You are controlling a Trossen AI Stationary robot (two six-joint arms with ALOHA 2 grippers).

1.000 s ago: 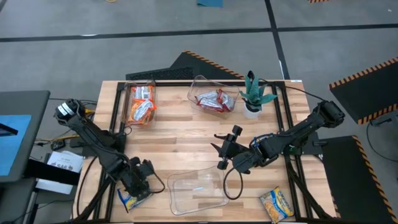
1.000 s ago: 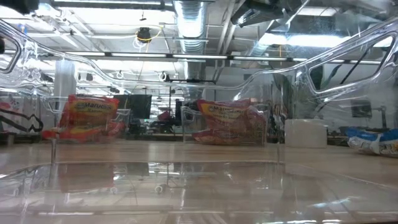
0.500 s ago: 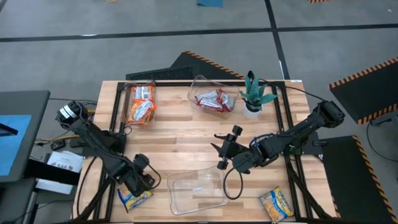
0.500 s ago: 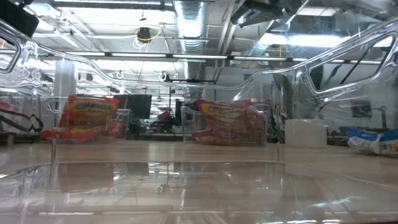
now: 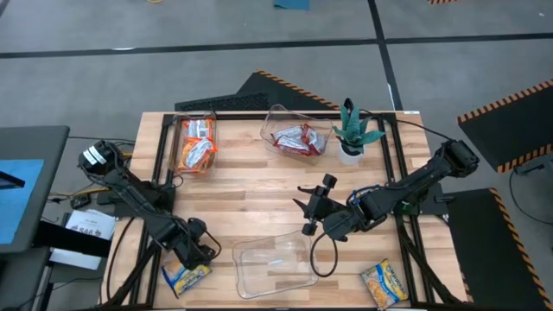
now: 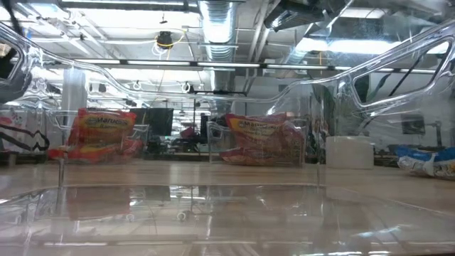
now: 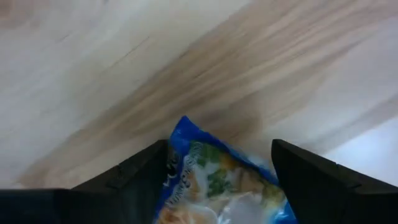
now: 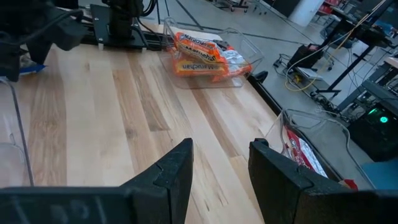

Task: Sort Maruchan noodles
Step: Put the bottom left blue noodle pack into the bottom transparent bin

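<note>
My left gripper should grab the yellow-and-blue Maruchan packet's blue-edged end (image 7: 217, 152) next, so that it can sort the packet into the empty clear bin.
A yellow-and-blue Maruchan packet (image 5: 185, 277) lies flat on the table's near left corner. My left gripper (image 5: 193, 258) points steeply down over its far end, open. In the left wrist view the packet's blue-edged end (image 7: 208, 163) shows between the two fingers and reaches both. My right gripper (image 5: 305, 212) hangs open and empty above the table's middle. Orange packets (image 5: 197, 147) lie in a clear bin at the far left. Red-and-white packets (image 5: 298, 138) lie in a clear bin at the far middle. Another yellow packet (image 5: 384, 283) lies at the near right.
An empty clear bin (image 5: 272, 268) stands at the near edge between the two arms, right beside my left gripper. A potted plant (image 5: 354, 130) stands at the far right. The low view looks through the near bin's walls (image 6: 227, 192). A cable loop (image 5: 324, 257) hangs below my right arm.
My left gripper has sunk toward the yellow-and-blue packet at the near left corner, and its wrist has rolled as it went down. The packet has stayed where it lay.
</note>
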